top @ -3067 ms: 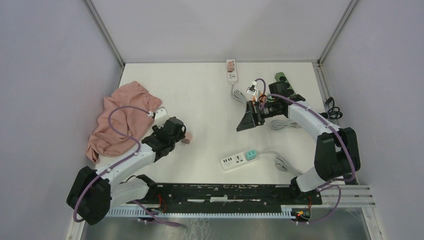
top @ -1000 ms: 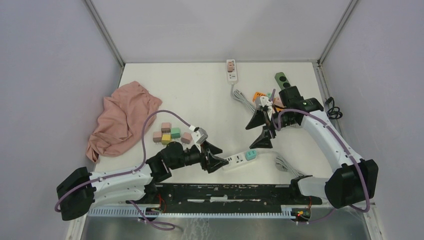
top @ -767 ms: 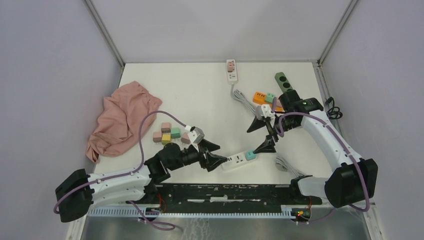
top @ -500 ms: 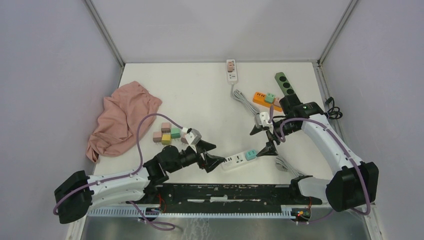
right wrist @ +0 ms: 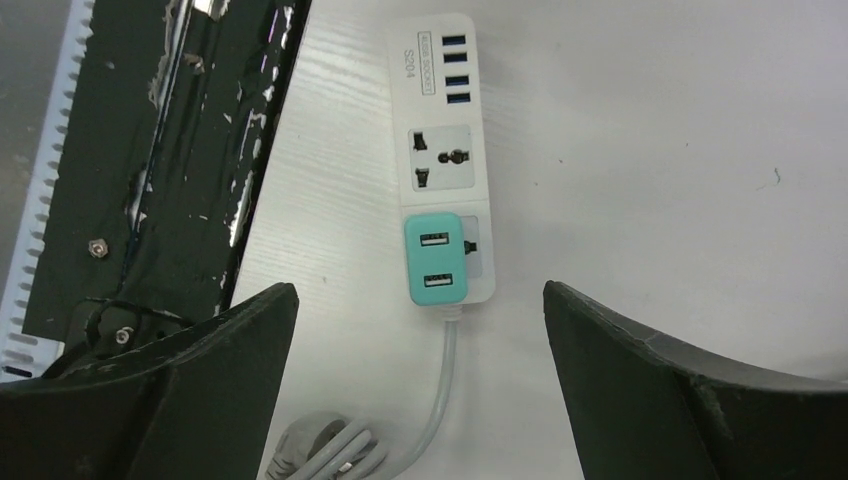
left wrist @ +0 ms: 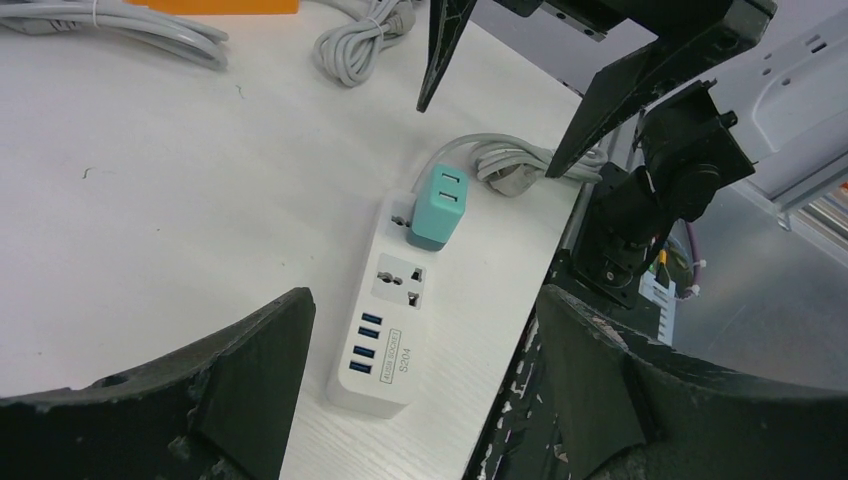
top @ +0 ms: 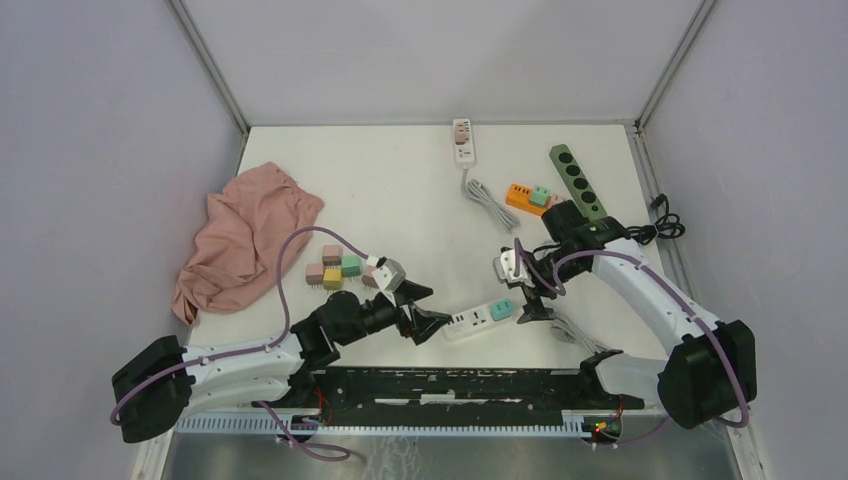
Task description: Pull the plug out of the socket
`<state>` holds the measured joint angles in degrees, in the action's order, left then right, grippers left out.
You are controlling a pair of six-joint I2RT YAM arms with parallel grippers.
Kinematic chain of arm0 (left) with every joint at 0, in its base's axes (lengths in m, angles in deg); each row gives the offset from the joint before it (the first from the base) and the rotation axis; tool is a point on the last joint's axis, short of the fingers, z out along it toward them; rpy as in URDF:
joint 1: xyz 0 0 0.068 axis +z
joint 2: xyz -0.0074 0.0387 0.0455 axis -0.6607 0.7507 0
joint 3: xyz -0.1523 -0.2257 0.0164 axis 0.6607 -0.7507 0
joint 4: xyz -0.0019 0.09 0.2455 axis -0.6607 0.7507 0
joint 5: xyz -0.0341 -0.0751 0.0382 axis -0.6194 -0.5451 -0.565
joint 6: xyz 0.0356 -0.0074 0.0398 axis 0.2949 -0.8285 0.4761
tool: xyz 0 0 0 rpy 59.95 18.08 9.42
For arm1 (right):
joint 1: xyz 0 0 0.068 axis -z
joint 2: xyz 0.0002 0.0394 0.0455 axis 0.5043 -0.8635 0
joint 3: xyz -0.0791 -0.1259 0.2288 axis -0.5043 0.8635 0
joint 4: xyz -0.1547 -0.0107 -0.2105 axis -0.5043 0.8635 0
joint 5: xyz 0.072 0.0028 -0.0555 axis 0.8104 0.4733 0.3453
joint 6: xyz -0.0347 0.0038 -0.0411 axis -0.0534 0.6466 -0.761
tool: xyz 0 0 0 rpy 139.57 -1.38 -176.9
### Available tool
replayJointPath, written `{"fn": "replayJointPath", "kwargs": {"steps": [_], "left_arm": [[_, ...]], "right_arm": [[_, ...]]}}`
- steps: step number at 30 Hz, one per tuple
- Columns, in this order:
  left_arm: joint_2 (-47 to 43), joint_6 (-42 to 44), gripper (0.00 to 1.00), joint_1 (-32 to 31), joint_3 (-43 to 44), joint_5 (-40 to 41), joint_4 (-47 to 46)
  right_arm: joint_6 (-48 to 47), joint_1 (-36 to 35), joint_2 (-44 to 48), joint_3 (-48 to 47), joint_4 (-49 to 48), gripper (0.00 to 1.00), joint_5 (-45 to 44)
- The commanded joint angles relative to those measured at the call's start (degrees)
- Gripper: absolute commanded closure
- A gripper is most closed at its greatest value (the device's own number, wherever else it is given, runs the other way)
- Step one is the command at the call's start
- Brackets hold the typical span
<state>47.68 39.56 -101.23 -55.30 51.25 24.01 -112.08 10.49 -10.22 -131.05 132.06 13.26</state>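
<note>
The robot's right gripper should reach the teal plug (top: 502,310) and, to pull it off the socket, grab the plug by its long sides and leave its ends free.
A white socket strip (top: 468,321) lies near the table's front edge with a teal plug (top: 502,310) seated in its right-hand outlet. In the left wrist view the socket strip (left wrist: 395,320) and teal plug (left wrist: 440,205) lie ahead of my left gripper (left wrist: 422,325), which is open around the strip's USB end without touching it. My left gripper (top: 432,308) sits just left of the strip. My right gripper (top: 527,297) hangs open over the plug end; the right wrist view shows the plug (right wrist: 437,258) between and ahead of the spread right gripper (right wrist: 420,300).
A grey cable coil (right wrist: 325,445) trails from the strip. Several coloured plug blocks (top: 340,268) and a pink cloth (top: 245,235) lie to the left. An orange strip (top: 525,196), green strip (top: 575,175) and another white strip (top: 462,138) lie further back. The black rail (top: 450,385) borders the front edge.
My right gripper has come down and toward the front edge, from beside the orange strip to over the teal plug. My left gripper has opened wider and moved across to the strip.
</note>
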Motion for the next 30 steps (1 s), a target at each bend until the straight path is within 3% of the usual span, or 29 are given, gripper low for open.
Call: {"fn": "replayJointPath", "kwargs": {"steps": [1, 14, 22, 30], "left_arm": [[1.4, 4.0, 0.11, -0.2, -0.2, -0.1, -4.6], [9.4, 4.4, 0.14, -0.5, 1.1, -0.3, -8.3], [9.1, 4.6, 0.15, -1.4, -0.7, 2.0, -11.3], [9.2, 4.6, 0.15, -2.1, -2.1, 2.5, -13.6]], "right_arm": [[0.8, -2.7, -0.8, 0.7, -3.5, 0.0, -5.7], [7.2, -10.6, -4.8, 2.9, -10.9, 0.05, -12.6], [8.2, -14.8, -7.3, 3.6, -13.2, 0.23, -17.7], [8.1, -16.8, -7.6, 4.3, -14.8, 0.51, -20.5]]}}
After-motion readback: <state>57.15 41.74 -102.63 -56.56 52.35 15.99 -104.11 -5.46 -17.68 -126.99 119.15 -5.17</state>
